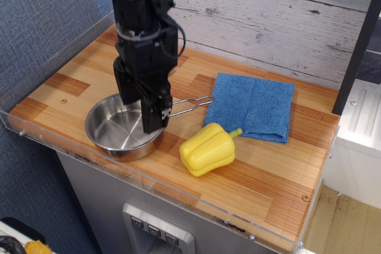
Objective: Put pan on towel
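I need to pick up the steel pan by its rim [160,135] next, so that I can put the pan down on the blue towel [253,105].
The shiny steel pan [110,132] sits at the front left of the wooden counter, its wire-loop handle [191,104] pointing right toward the towel. The folded blue towel [253,105] lies flat at the back right, apart from the pan. My black gripper [140,111] hangs low over the pan's right half, near the base of the handle. Its fingers stand apart, one [152,117] at the pan's right rim and the other over the bowl's far side. It holds nothing. The arm hides part of the bowl.
A yellow toy pepper [207,149] lies just right of the pan and in front of the towel. A clear acrylic lip [178,190] runs along the counter's front edge. A plank wall [268,22] rises behind and a blue wall on the left.
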`<action>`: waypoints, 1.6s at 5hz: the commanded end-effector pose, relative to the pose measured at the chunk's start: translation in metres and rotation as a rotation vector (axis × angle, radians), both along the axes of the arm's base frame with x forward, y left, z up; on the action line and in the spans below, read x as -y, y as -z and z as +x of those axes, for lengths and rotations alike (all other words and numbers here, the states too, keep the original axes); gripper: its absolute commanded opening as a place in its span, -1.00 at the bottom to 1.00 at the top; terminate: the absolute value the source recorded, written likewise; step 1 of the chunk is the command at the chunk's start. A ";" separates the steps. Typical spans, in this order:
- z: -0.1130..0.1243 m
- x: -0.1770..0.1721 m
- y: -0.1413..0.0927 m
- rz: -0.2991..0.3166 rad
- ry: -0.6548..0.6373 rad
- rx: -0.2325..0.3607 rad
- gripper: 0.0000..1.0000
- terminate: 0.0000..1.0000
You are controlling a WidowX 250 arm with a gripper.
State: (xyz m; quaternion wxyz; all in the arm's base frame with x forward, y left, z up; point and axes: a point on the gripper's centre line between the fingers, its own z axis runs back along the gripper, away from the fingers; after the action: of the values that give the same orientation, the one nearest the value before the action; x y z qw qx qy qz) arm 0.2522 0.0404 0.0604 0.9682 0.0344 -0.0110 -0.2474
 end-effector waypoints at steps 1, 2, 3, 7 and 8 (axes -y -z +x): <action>0.000 0.006 0.039 0.029 0.037 -0.037 1.00 -1.00; -0.001 0.008 0.057 0.036 0.049 -0.066 1.00 -1.00; 0.001 0.010 0.058 0.040 0.064 -0.045 -1.00 -1.00; 0.000 -0.006 0.010 -0.015 0.076 0.062 -1.00 -1.00; 0.001 -0.017 -0.011 -0.039 0.047 0.071 -1.00 -1.00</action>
State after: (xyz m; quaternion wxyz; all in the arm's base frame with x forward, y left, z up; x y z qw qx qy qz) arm 0.2477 0.0545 0.0580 0.9626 0.0091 -0.0221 -0.2700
